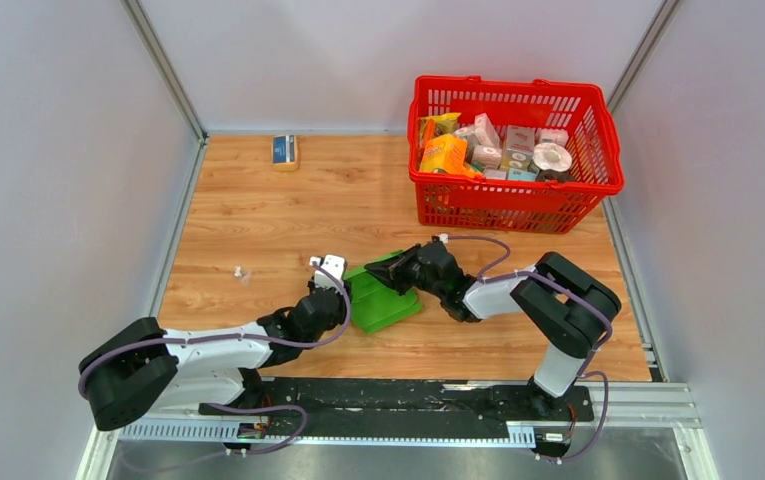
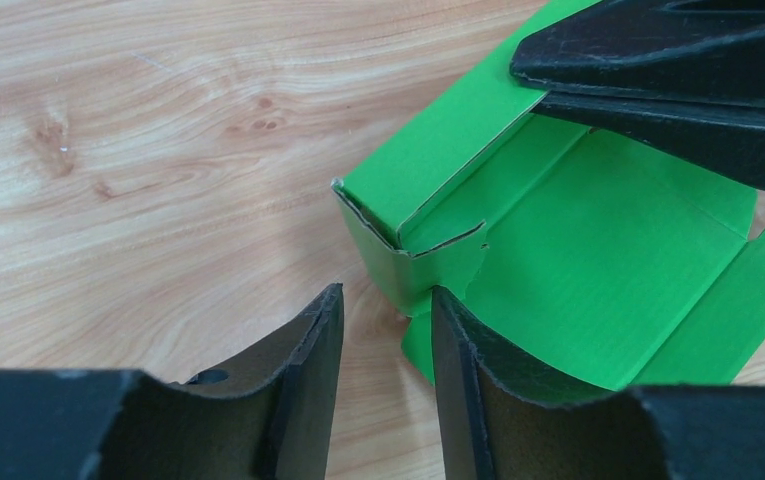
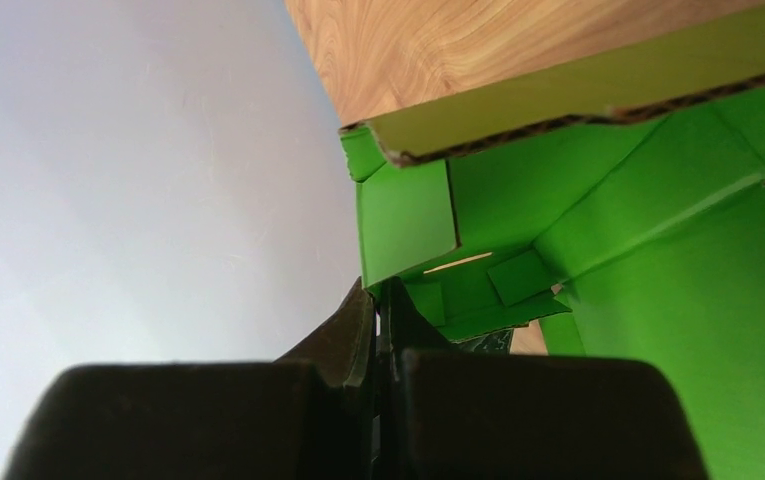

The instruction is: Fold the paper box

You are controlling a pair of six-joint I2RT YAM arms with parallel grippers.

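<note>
Next, my left gripper grabs the paper box by its folded corner at the raised side, which leaves my right gripper free to fold.
The bright green paper box [image 1: 386, 305] lies partly folded on the wooden table, one side wall raised. My right gripper [image 1: 386, 272] is shut on the top edge of that raised wall; in the left wrist view its black fingers [image 2: 678, 70] clamp the panel. In the right wrist view the right gripper [image 3: 378, 290] pinches a green panel of the paper box [image 3: 658, 300]. My left gripper [image 1: 346, 290] stands open at the box's left corner. In its own view the left gripper [image 2: 387, 292] has mostly bare table and the edge of a green panel between its fingers, and the crumpled corner of the paper box [image 2: 408, 260] sits just beyond the tips.
A red basket [image 1: 514, 205] full of printed packages stands at the back right. A small blue-and-tan box [image 1: 284, 150] lies by the back wall on the left. A tiny white scrap [image 1: 241, 272] lies on the table left of my left gripper.
</note>
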